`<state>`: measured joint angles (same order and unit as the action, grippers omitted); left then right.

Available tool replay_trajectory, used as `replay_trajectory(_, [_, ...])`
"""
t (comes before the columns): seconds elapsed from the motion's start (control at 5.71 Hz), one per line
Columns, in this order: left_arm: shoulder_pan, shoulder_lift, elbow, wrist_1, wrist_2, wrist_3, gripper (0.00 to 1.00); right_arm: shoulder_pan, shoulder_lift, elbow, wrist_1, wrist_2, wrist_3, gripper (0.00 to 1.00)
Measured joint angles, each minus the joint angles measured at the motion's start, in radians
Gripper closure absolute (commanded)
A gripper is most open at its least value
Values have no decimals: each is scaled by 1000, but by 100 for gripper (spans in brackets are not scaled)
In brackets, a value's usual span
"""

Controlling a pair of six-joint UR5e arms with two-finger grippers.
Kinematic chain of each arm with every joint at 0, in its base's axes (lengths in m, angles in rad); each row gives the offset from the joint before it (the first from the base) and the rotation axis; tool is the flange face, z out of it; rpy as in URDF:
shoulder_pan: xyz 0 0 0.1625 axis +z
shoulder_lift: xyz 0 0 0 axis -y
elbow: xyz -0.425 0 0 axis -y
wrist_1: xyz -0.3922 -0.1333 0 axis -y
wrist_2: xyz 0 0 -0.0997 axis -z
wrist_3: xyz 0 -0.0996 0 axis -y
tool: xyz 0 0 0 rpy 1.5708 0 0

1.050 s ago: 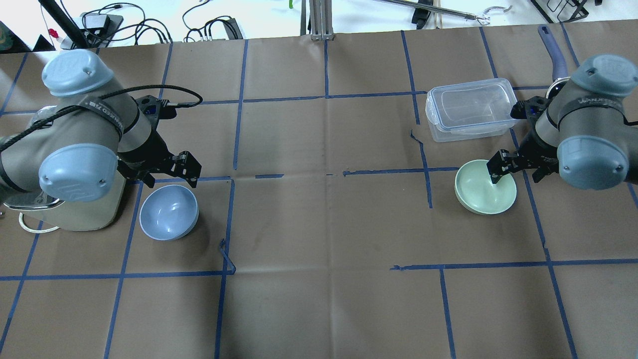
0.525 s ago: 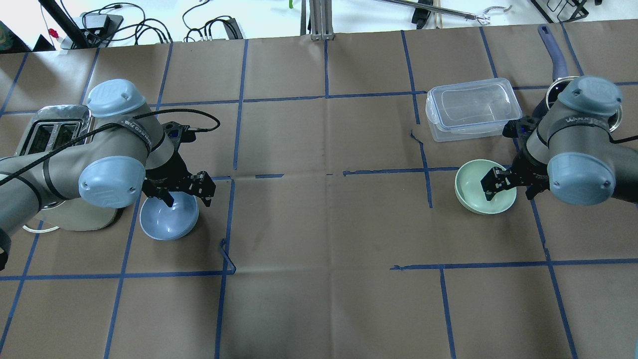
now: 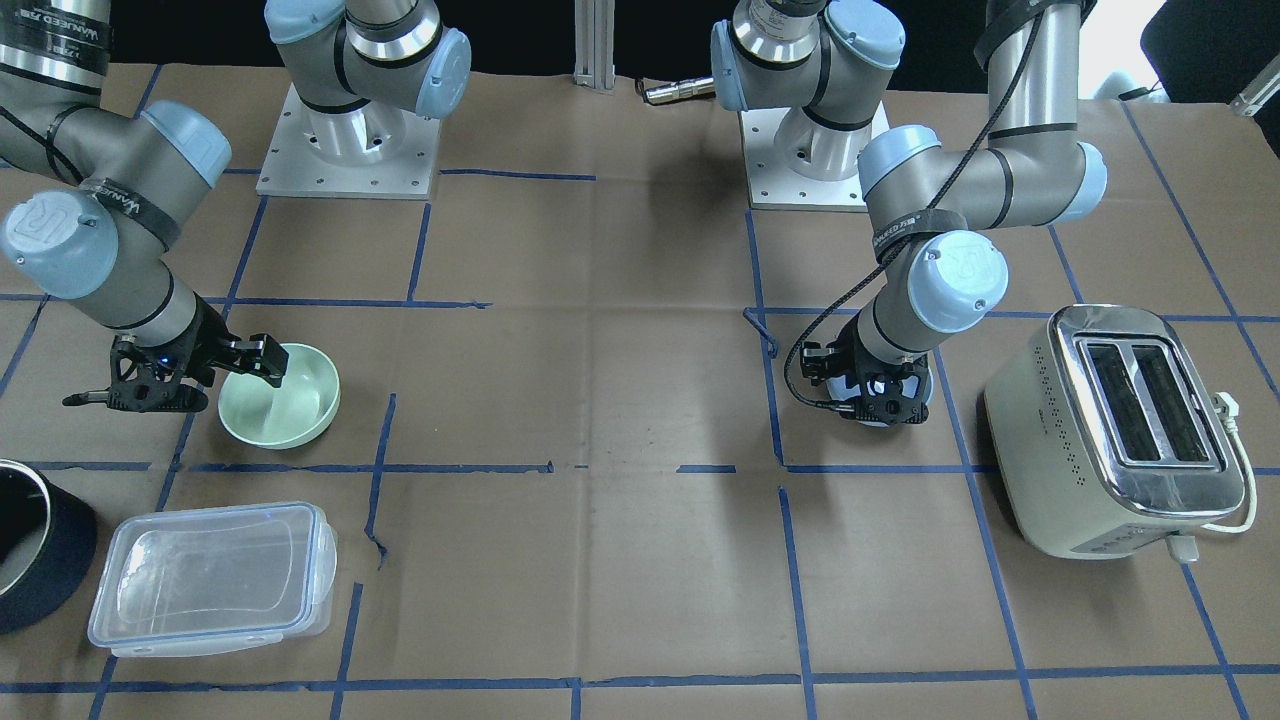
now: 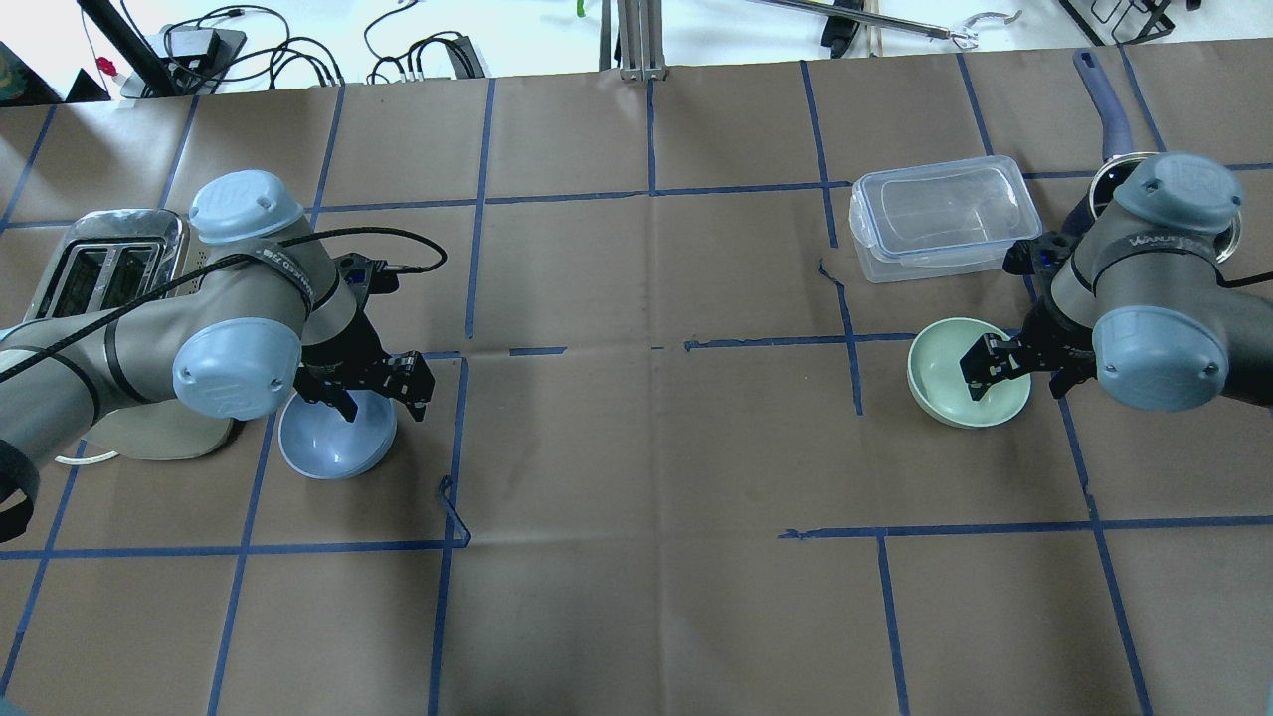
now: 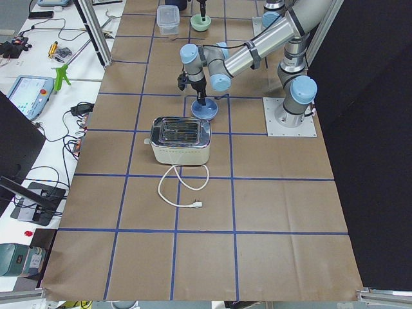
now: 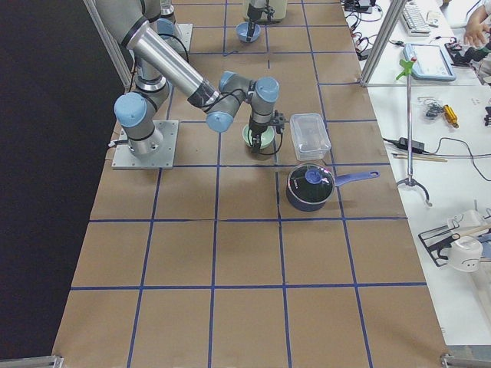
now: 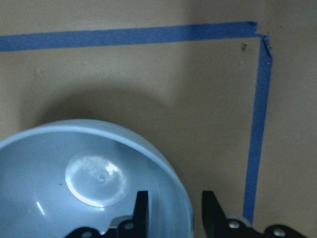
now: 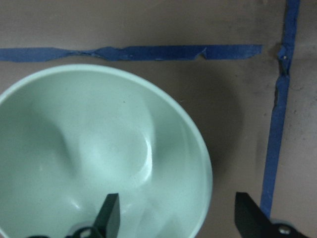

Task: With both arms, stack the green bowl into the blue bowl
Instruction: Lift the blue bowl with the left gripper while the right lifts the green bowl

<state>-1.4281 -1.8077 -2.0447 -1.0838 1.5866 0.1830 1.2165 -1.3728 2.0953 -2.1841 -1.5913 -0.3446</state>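
Note:
The mint-green bowl should go inside the blue bowl [image 3: 918,390], so my right gripper should grab it by its rim next.
The pale blue bowl [image 4: 323,447] sits upright on the table at my left, in front of the toaster. My left gripper [image 4: 383,401] straddles its right rim. The left wrist view shows one finger [image 7: 141,213] inside the blue bowl [image 7: 74,168] and the other outside, with small gaps, so the left gripper [image 7: 173,213] is open. The mint-green bowl [image 4: 940,373] sits upright at my right. My right gripper [image 4: 1016,376] is wide open over its right rim, with one finger [image 8: 110,218] inside the green bowl [image 8: 99,144] and one outside. The bowls are far apart.
A cream and chrome toaster [image 4: 99,268] stands just left of the blue bowl. A clear lidded container [image 4: 940,219] lies behind the green bowl. A dark pot [image 6: 311,188] with a handle stands by the right arm. A peeled strip of blue tape [image 4: 453,512] sticks up near the blue bowl.
My left gripper moved forward and down onto the blue bowl's rim and its jaws closed about halfway. My right gripper dropped lower over the green bowl's rim, then held still.

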Motion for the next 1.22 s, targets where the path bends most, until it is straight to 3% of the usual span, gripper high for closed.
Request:
replay_trajectory(0.35, [-3,-3,6,3,-3,-32,99,0,-2,-1,0,0,0,91])
replay_trajectory(0.7, [-68,10,69,-7,-13,-184,99,0,-3,-6,1,1,1,93])
replay_trajectory(0.88, [-152,-14,146,-27,-22,-290,99,0,-4,-28,7,0,3,93])
replay_trajectory(1.05, [-259,-76,243,-38,-25,-407,99,0,-11,-82,47,0,5,93])
replay_trajectory(1.22, [-379,-167,364,-38,-22,-480,99,0,-29,-192,183,3,11,93])
